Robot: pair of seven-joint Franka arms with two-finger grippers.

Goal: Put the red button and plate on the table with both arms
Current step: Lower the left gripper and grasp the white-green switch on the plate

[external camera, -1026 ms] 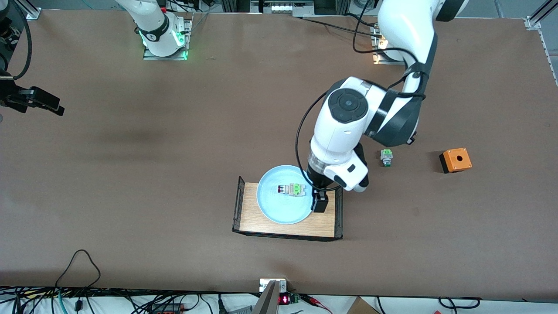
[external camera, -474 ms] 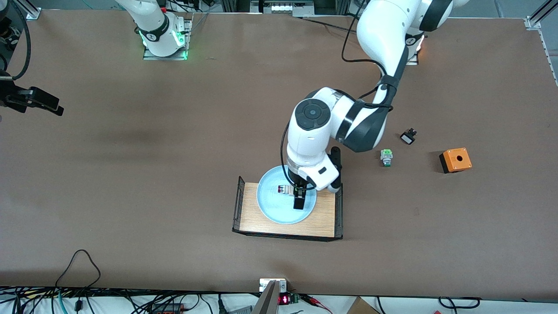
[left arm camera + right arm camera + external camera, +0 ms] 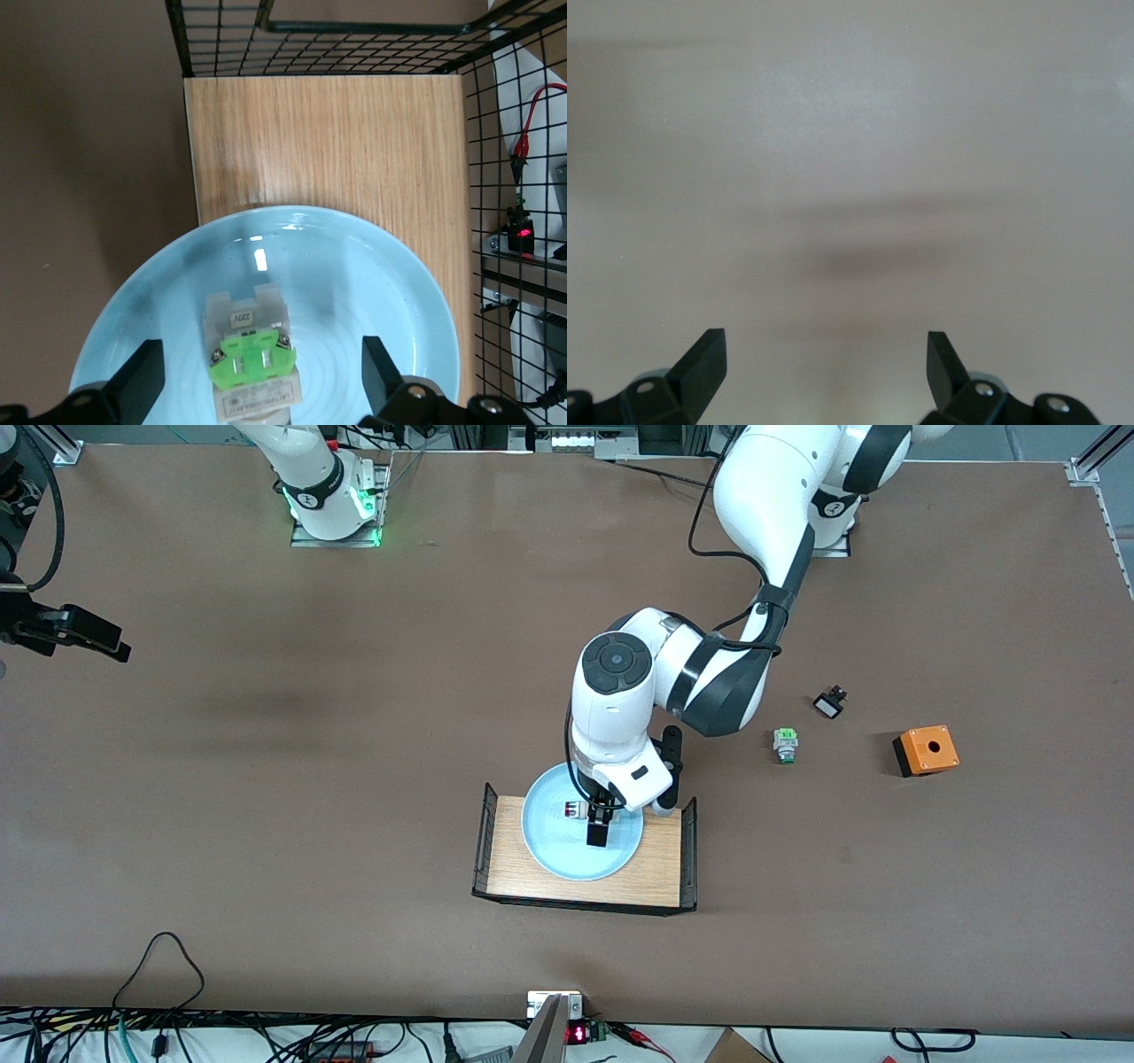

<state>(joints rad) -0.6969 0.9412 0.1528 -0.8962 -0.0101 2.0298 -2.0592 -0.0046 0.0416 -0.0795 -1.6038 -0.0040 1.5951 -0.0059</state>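
My left gripper should close. Closing now would hold the red button. My fingers are low over the plate, beside the button.
The pale blue plate lies on a small light-wood rack. The red button lies on its side in the plate. In the left wrist view its white body and green block lie on the plate. My left gripper hangs low over the plate, open, with one finger on each side of the button; neither finger touches it. My right gripper waits open over bare table at the right arm's end.
The rack has black wire ends. A green-and-white switch, a small black part and an orange box with a hole lie toward the left arm's end of the table.
My left gripper moved from the plate's rim across the plate to over the button. The arm's swing uncovered the small black part. The right arm has not moved.
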